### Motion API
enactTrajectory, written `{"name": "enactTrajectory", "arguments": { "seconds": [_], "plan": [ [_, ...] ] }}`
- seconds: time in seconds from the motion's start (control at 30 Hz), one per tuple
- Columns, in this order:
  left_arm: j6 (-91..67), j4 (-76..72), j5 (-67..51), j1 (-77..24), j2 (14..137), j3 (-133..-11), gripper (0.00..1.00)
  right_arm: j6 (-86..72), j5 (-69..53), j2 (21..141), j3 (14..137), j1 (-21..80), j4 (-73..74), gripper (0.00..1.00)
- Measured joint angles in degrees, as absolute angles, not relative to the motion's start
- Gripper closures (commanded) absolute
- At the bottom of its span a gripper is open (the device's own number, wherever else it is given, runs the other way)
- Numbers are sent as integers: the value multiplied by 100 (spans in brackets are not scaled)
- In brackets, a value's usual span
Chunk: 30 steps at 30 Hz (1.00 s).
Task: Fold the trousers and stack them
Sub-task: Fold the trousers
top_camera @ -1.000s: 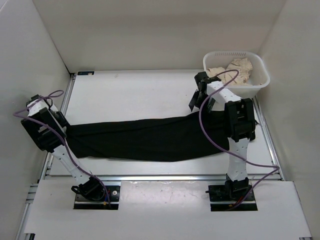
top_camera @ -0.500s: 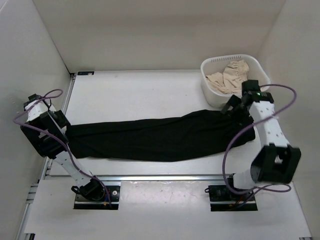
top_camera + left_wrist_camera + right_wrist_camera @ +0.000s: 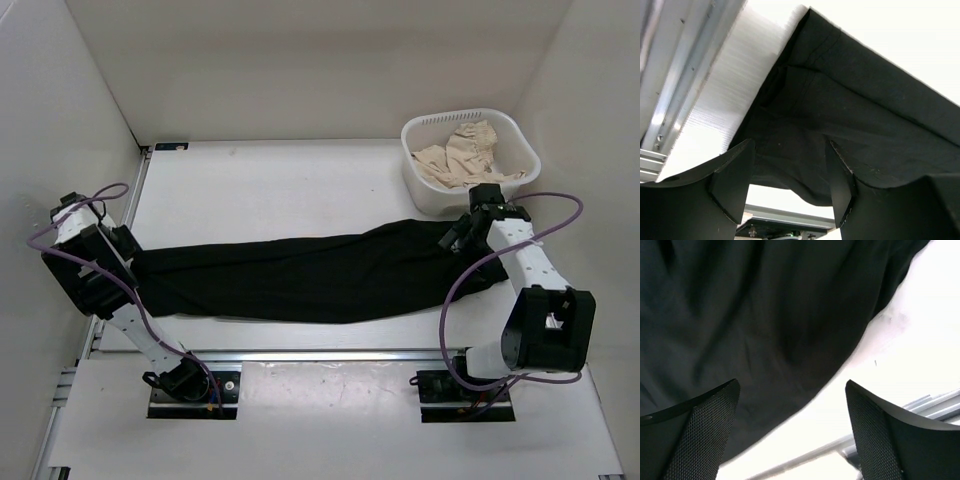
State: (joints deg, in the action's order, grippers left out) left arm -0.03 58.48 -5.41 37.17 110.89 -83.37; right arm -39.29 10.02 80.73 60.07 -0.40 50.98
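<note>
I should next use my right gripper to grab the rail-side edge of the trousers' end nearest the basket. Then I can fold it over toward the opposite end.
The black trousers lie stretched flat across the table from left to right. My left gripper is at their left end, open, its jaws spread over the dark fabric near the table's left edge. My right gripper is above their right end, open and empty, with the cloth below and between its fingers.
A white basket holding beige cloth stands at the back right, close behind the right arm. White walls enclose the table on three sides. Aluminium rails run along the table's near and left edges.
The right arm swung from the table's middle-back over to the right end of the trousers and is now higher over it. The left arm barely shifted. The basket was nudged slightly left.
</note>
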Motion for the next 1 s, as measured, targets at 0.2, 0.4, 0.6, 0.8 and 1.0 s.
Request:
{"name": "enactTrajectory", "arguments": {
  "seconds": [0.2,0.4,0.6,0.8,1.0],
  "plan": [
    [-3,5883,-537,3717,11089,-8217,31,-4329,1737,9043,7063,-45,4626,8],
    [-1,5889,-493,3717,11080,-8215,29,-4442,2261,11249,9421,10,4781,6],
    [-3,5955,-436,3717,11043,-8215,29,-4440,2342,11660,9848,172,4851,6],
    [-3,5979,-397,3717,11015,-8215,29,-4414,2403,10857,8976,320,4652,1],
    [-3,5983,-384,3717,11015,-8215,28,-4134,2412,8641,7535,51,5043,1]
  ]
}}
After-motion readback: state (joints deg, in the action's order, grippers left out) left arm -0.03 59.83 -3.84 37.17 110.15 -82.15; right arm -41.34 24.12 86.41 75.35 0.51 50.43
